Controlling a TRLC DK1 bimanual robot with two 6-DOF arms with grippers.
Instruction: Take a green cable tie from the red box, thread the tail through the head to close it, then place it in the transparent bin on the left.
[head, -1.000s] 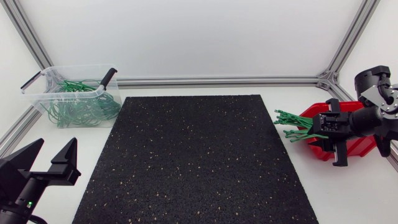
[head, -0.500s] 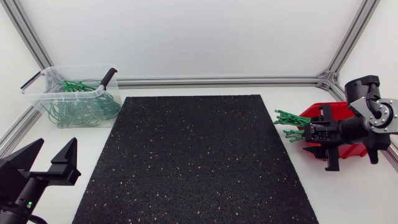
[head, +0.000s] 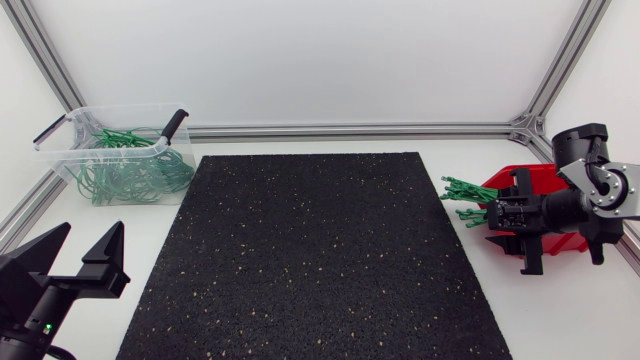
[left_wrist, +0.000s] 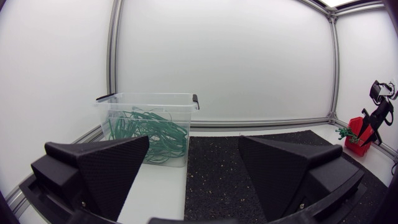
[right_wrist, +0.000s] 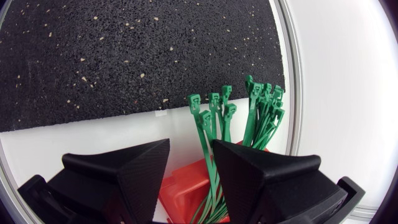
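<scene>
The right gripper reaches the green cable tie next and picks up its strap (right_wrist: 204, 141), which leaves the green cable tie's head free to receive the tail.
The red box (head: 566, 236) sits at the table's right edge, and a bundle of green cable ties (head: 463, 200) fans out of it toward the mat. My right gripper (head: 500, 225) hovers over the box's near end, pointing at the bundle. In the right wrist view its fingers stand a little apart, so it is open. Several green ties run through the gap, close against one finger (right_wrist: 261, 180), with the red box (right_wrist: 183, 186) below and the tie heads (right_wrist: 261, 99) ahead. My left gripper (head: 92, 235) rests wide open and empty at the front left. The transparent bin (head: 60, 128) stands at the back left.
A black speckled mat (head: 315, 260) covers the middle of the table. The bin (left_wrist: 146, 98) holds several closed green tie loops (head: 128, 172) and has black handles. An aluminium frame rail (head: 350, 130) runs along the back edge.
My right arm's wrist turned and its gripper shifted a little left and down over the ties in the red box. The left arm stayed still.
</scene>
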